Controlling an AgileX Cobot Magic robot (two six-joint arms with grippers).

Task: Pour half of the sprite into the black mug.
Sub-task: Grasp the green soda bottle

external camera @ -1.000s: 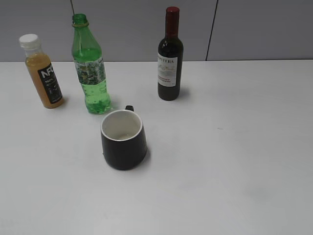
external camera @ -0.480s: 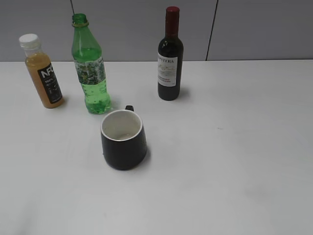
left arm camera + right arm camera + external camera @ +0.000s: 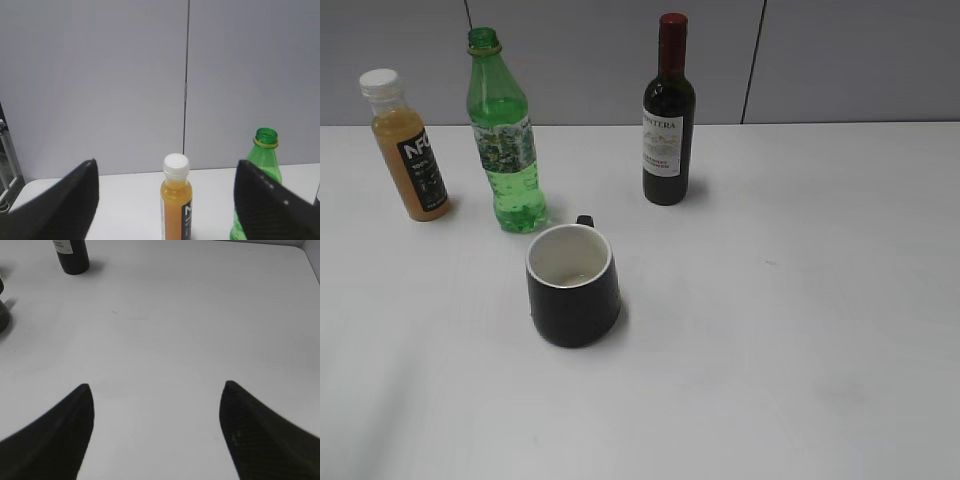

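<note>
The robot's left gripper needs to pour next, so it needs to grab the sprite by its label part (image 3: pixel 506 148). The sides run straight there, while its shoulder (image 3: pixel 494 78) slopes in toward the neck.
The sprite (image 3: pixel 506 140), a tall green capless bottle with a patterned label, stands at the back left of the white table. Its neck also shows in the left wrist view (image 3: pixel 265 150), partly behind a finger. The black mug (image 3: pixel 572 285) with a white inside stands upright in front of it, handle to the back; a sliver of it shows at the left edge of the right wrist view (image 3: pixel 2 315). My left gripper (image 3: pixel 165 170) is open and empty, facing the bottles. My right gripper (image 3: pixel 156 387) is open and empty over bare table. Neither gripper shows in the exterior view.
An orange juice bottle (image 3: pixel 408 148) with a white cap stands left of the sprite; it also shows between the left fingers (image 3: pixel 176 200). A dark wine bottle (image 3: pixel 668 115) stands at the back middle; its base shows in the right wrist view (image 3: pixel 71 255). A grey wall is behind.
</note>
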